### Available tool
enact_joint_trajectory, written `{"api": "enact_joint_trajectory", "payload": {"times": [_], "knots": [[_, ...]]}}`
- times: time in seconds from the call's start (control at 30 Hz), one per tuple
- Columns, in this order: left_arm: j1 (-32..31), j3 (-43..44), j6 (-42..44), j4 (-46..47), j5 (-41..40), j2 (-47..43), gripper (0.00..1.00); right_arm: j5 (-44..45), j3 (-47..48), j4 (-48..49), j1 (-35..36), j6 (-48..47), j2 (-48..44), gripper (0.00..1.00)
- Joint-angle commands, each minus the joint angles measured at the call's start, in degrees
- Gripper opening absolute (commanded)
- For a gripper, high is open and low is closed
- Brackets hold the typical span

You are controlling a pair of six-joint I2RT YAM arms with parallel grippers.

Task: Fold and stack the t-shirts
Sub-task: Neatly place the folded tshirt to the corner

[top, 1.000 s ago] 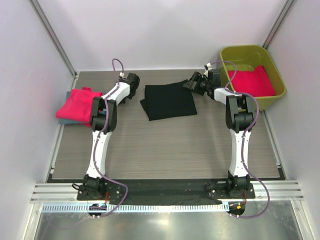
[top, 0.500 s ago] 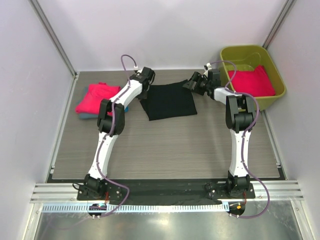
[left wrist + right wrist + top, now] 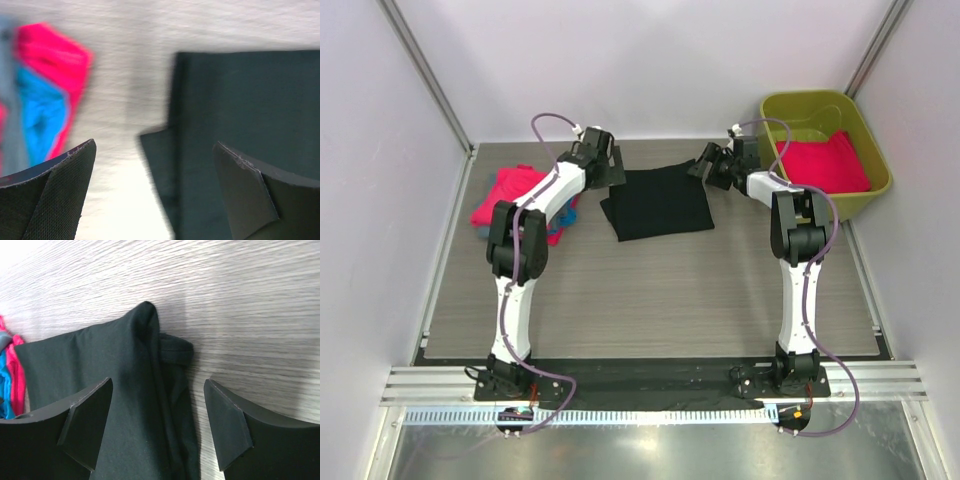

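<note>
I need to grab the t-shirt's far corner beside the pink stack with my left gripper next. Then I can carry and stack the folded black t-shirt (image 3: 657, 203) flat.
A folded black t-shirt (image 3: 657, 203) lies on the table at the back centre. My left gripper (image 3: 610, 172) hovers open over its left edge (image 3: 240, 110), with nothing between the fingers (image 3: 60, 190). My right gripper (image 3: 703, 163) is open above the shirt's far right corner (image 3: 115, 390), straddling the fold without touching it. A hot-pink t-shirt (image 3: 515, 190) lies on a blue t-shirt (image 3: 557, 224) at the left, also seen as pink (image 3: 55, 55) and blue (image 3: 42, 115) in the left wrist view. Another hot-pink t-shirt (image 3: 823, 165) sits in the tub.
The olive-green plastic tub (image 3: 877, 150) stands at the back right corner. White walls enclose the table on three sides. Both arm bases sit on a black strip (image 3: 650, 378) at the near edge.
My left gripper has gone from shut to open and shifted to the black t-shirt's left edge. The pink and blue pile lies further right than before. The right arm has not moved.
</note>
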Motion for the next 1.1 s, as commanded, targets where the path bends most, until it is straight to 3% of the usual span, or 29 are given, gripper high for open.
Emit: {"api": "enact_joint_trajectory", "payload": {"times": [0.0, 0.23, 0.53, 1.07], "knots": [[0.3, 1.2, -3.8, 7.7, 8.1, 1.4, 1.00, 3.4, 2.5, -6.1, 0.1, -1.2, 1.5, 0.79], [3.3, 3.7, -10.4, 12.7, 19.1, 9.0, 0.96, 6.8, 8.7, -11.0, 1.5, -1.6, 5.0, 0.75], [4.0, 4.7, -10.9, 13.0, 16.2, 11.4, 0.93, 6.8, 12.9, -13.4, 3.4, -2.0, 8.4, 0.69], [3.3, 11.2, -12.9, 11.2, 18.2, 19.0, 0.57, 5.1, 14.5, -13.4, 4.2, -0.7, 9.8, 0.54]]}}
